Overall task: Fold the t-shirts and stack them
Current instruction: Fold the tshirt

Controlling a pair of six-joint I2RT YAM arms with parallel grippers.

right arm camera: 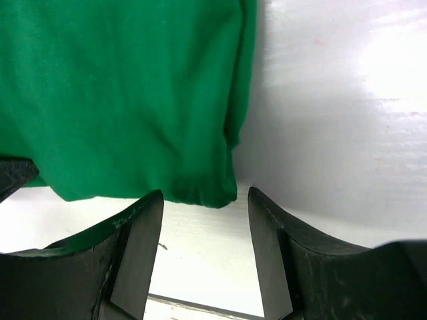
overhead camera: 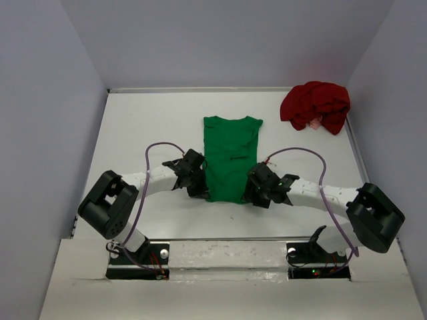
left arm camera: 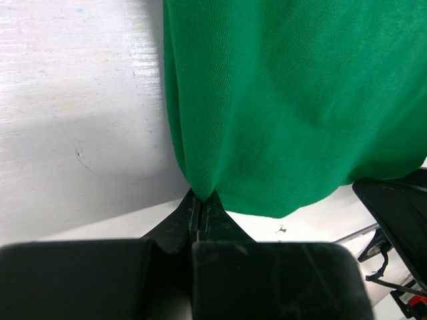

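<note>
The robot's right gripper next needs to grab the green t-shirt's free near corner (overhead camera: 245, 201) (right arm camera: 218, 193), opposite the left gripper's corner. Then it can fold the t-shirt's near edge toward the collar.
The green t-shirt (overhead camera: 229, 157) lies flat mid-table, folded lengthwise into a narrow strip with the collar at the far end. My left gripper (overhead camera: 199, 191) is shut on its near left corner; the left wrist view shows the green t-shirt (left arm camera: 287, 100) pinched between the tips of that gripper (left arm camera: 200, 198). At the near right corner my right gripper (overhead camera: 248, 195) stands open. In the right wrist view the green t-shirt's (right arm camera: 127, 93) corner lies between the tips of the open gripper (right arm camera: 205, 197), not yet pinched. The dark red t-shirt (overhead camera: 315, 106) sits crumpled at the far right.
Grey walls enclose the white table (overhead camera: 147, 120) on three sides. A raised white ledge (overhead camera: 227, 250) with the arm bases runs along the near edge. Purple cables (overhead camera: 160, 148) loop above both arms.
</note>
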